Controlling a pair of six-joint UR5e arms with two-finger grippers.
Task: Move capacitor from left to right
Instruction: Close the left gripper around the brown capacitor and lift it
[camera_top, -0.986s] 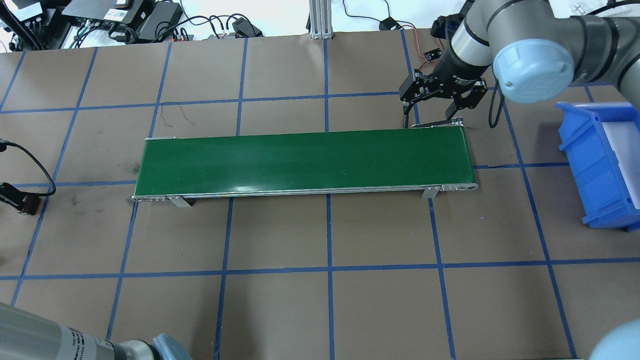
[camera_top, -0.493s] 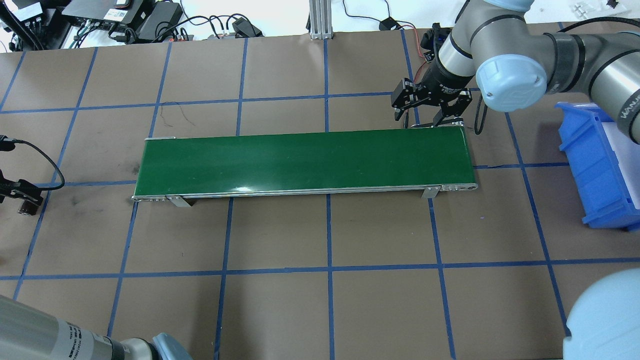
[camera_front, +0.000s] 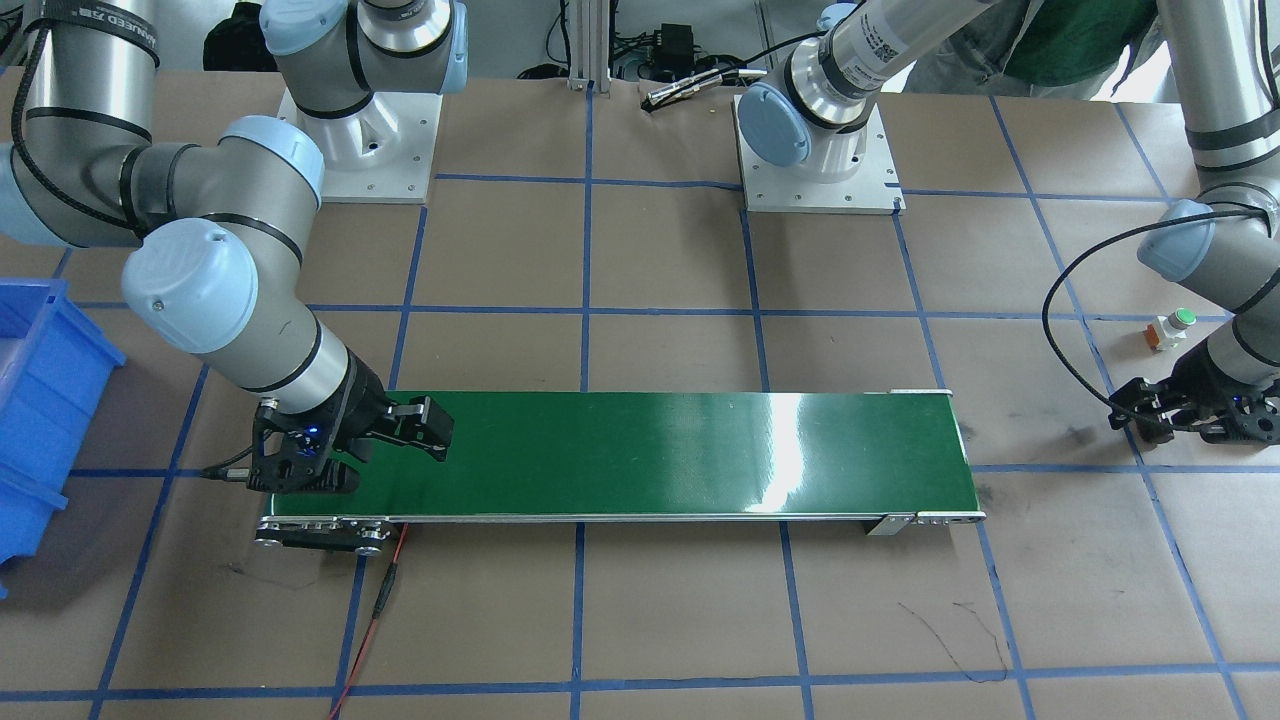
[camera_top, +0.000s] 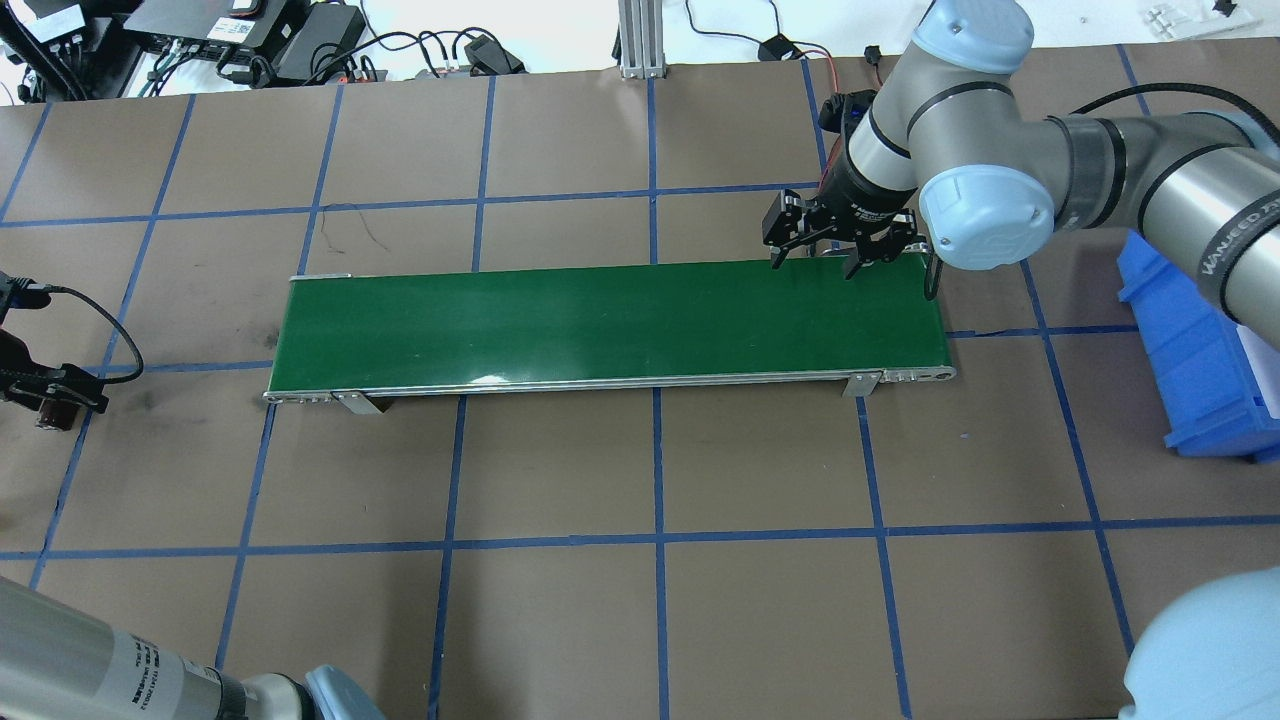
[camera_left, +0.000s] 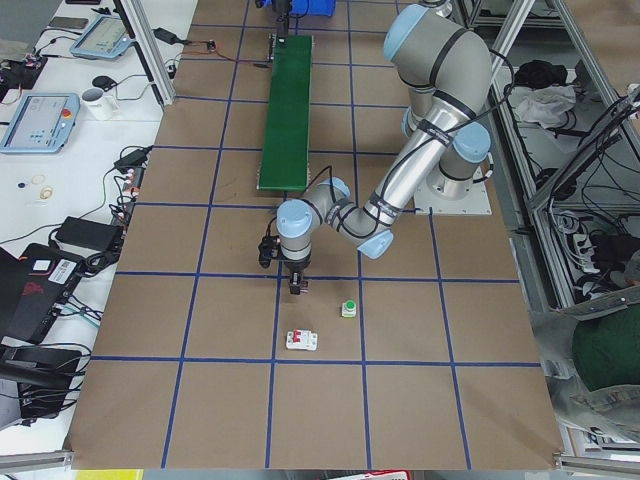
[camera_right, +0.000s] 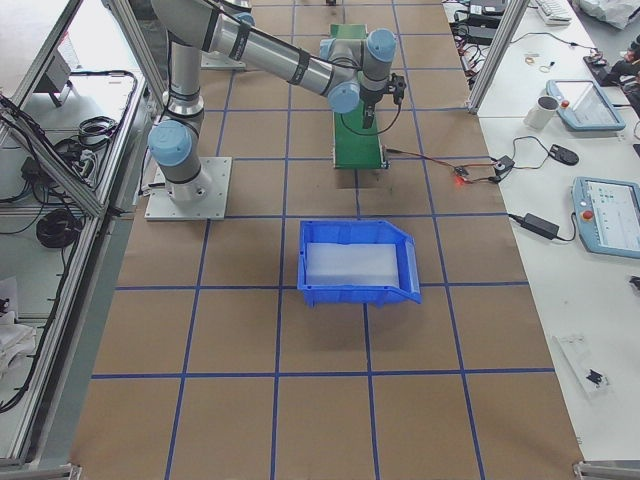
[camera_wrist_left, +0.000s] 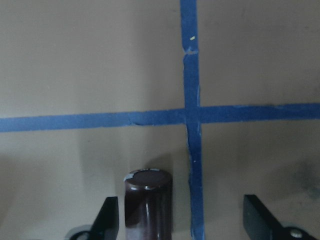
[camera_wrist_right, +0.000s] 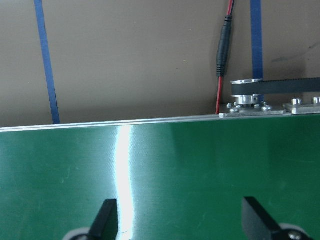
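Next, my left gripper grabs the capacitor by its flat-lying cylindrical body (camera_front: 1153, 430) (camera_wrist_left: 148, 210) to move it across.
The capacitor (camera_wrist_left: 148, 205), a dark maroon glossy cylinder, lies flat on the brown table at the far left (camera_top: 50, 413). My left gripper (camera_wrist_left: 182, 220) is open around it. The capacitor sits close to the view's left finger (camera_wrist_left: 107, 217), with a wide gap to the other finger. The left gripper also shows in the overhead view (camera_top: 55, 392) and the front view (camera_front: 1190, 420). My right gripper (camera_top: 815, 262) is open and empty, low over the far right end of the green conveyor belt (camera_top: 610, 320). The right wrist view (camera_wrist_right: 180, 220) shows only bare belt between its fingers.
A blue bin (camera_top: 1200, 340) stands on the table right of the belt. A white button part with a green cap (camera_front: 1172, 328) and a white-and-red block (camera_left: 302, 341) lie near the left gripper. A red wire (camera_wrist_right: 220, 100) runs to the belt's motor end.
My right gripper moved down toward the belt's far edge, near the right end. My left gripper shifted slightly right at the capacitor.
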